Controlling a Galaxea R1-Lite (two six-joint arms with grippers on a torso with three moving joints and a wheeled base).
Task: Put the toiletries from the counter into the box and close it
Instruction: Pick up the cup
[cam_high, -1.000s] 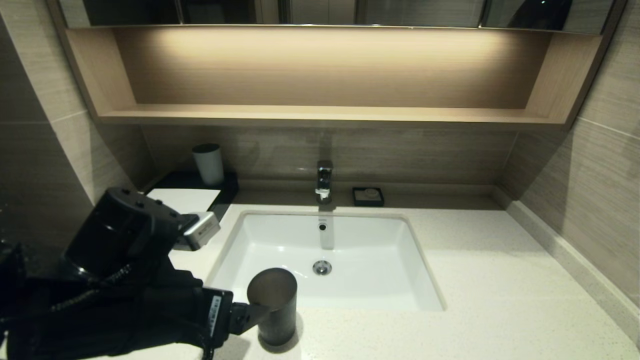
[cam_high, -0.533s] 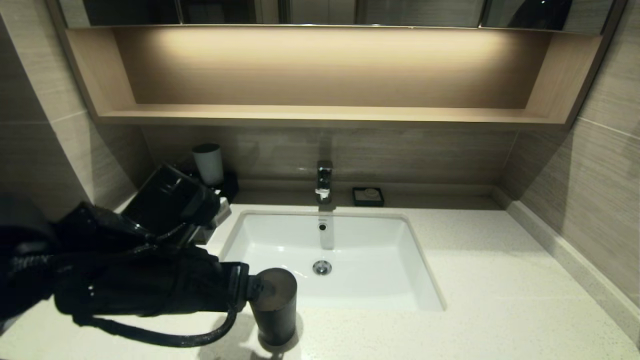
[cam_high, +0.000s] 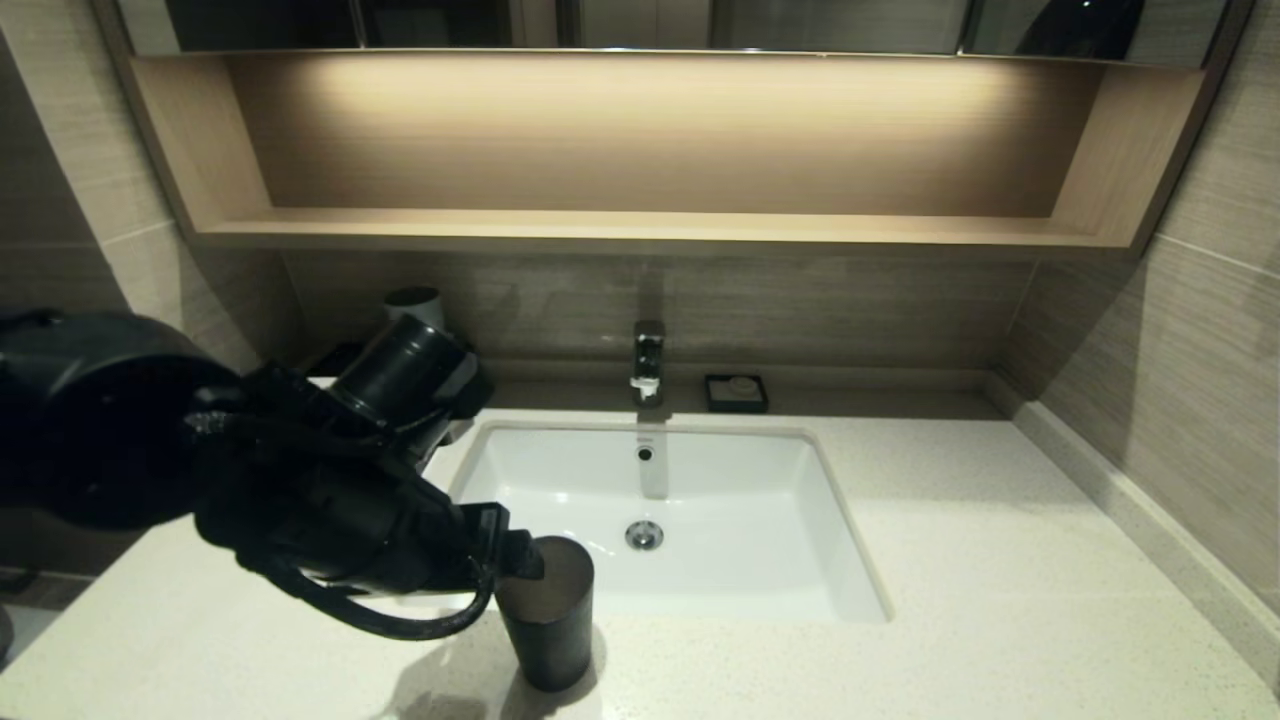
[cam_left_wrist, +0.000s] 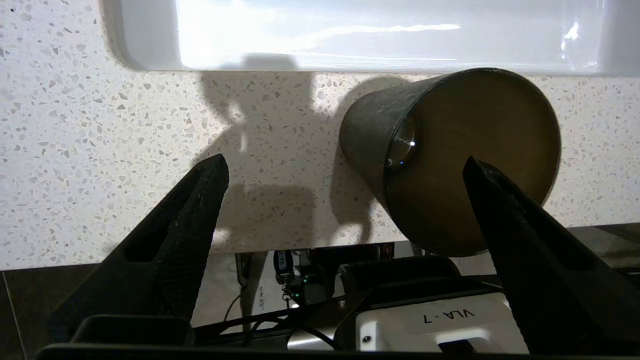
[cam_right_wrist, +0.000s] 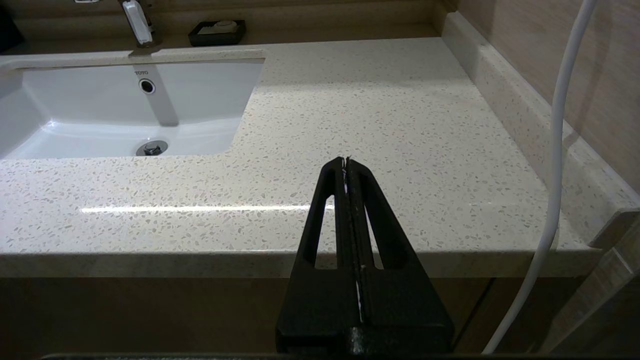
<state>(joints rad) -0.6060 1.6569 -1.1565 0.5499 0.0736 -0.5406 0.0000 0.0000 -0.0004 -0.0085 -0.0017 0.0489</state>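
The dark grey cup's rim (cam_left_wrist: 387, 162) is still below both fingers, so they would miss the cup if they closed now. My left gripper needs to go lower first, then close on the cup.
My left gripper (cam_high: 517, 561) hangs open at the dark grey cup (cam_high: 548, 625) that stands on the counter (cam_high: 1000, 560) in front of the basin. In the left wrist view the left gripper (cam_left_wrist: 345, 167) spreads wide. One of its fingertips (cam_left_wrist: 480, 175) lies over the mouth of the cup (cam_left_wrist: 430, 150), the other over bare stone. The black box (cam_high: 338, 358) at the back left is almost wholly hidden behind my left arm. No toiletries show in any view but a pale bar of soap in the black dish. My right gripper (cam_right_wrist: 346, 161) is shut and empty, before the counter's front edge on the right.
The white basin (cam_high: 700, 570) is sunk into the middle of the counter, with a tap (cam_high: 649, 360) behind it. A small black soap dish (cam_high: 736, 392) sits by the back wall. A pale cup (cam_high: 415, 297) stands at the back left. A white cable (cam_right_wrist: 560, 150) hangs at the right.
My left arm has swung towards the back wall, and now covers the box's white top panel. The open left gripper has moved from beside the dark cup to its rim.
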